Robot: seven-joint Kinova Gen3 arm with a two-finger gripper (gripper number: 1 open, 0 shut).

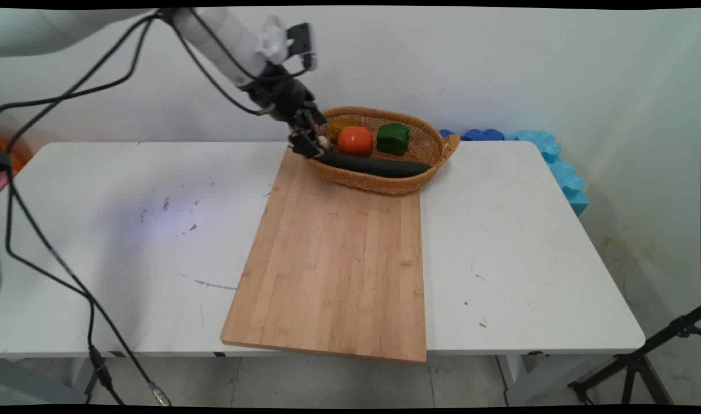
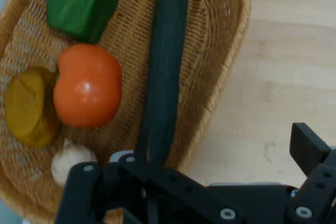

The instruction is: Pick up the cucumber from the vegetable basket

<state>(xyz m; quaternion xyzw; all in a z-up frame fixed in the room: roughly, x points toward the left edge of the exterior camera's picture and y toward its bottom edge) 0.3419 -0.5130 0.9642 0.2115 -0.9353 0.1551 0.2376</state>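
Observation:
I should next move the cucumber from the wicker basket onto the wooden cutting board (image 1: 338, 259), so I need to grab the cucumber by its middle (image 1: 368, 164).
A long dark green cucumber (image 1: 379, 166) (image 2: 165, 72) lies along the front wall of a woven wicker basket (image 1: 385, 183) (image 2: 220, 77) at the far end of a wooden cutting board (image 1: 338, 259). My gripper (image 1: 311, 148) (image 2: 215, 150) is at the cucumber's left end, open. The cucumber's end sits between the fingers, close against one finger (image 2: 122, 157), while the other finger (image 2: 311, 142) stands well apart over the board. Also in the basket are an orange-red tomato (image 1: 355, 140) (image 2: 86, 85), a green pepper (image 1: 393, 138) (image 2: 81, 3), a yellow piece (image 1: 342, 125) (image 2: 29, 106) and a garlic bulb (image 2: 71, 161).
The white table (image 1: 528, 241) holds the board in its middle. Blue foam (image 1: 557, 167) lies along the table's far right edge by the wall. Black cables (image 1: 51, 253) hang from the arm at the left. A tripod leg (image 1: 643, 356) stands at the lower right.

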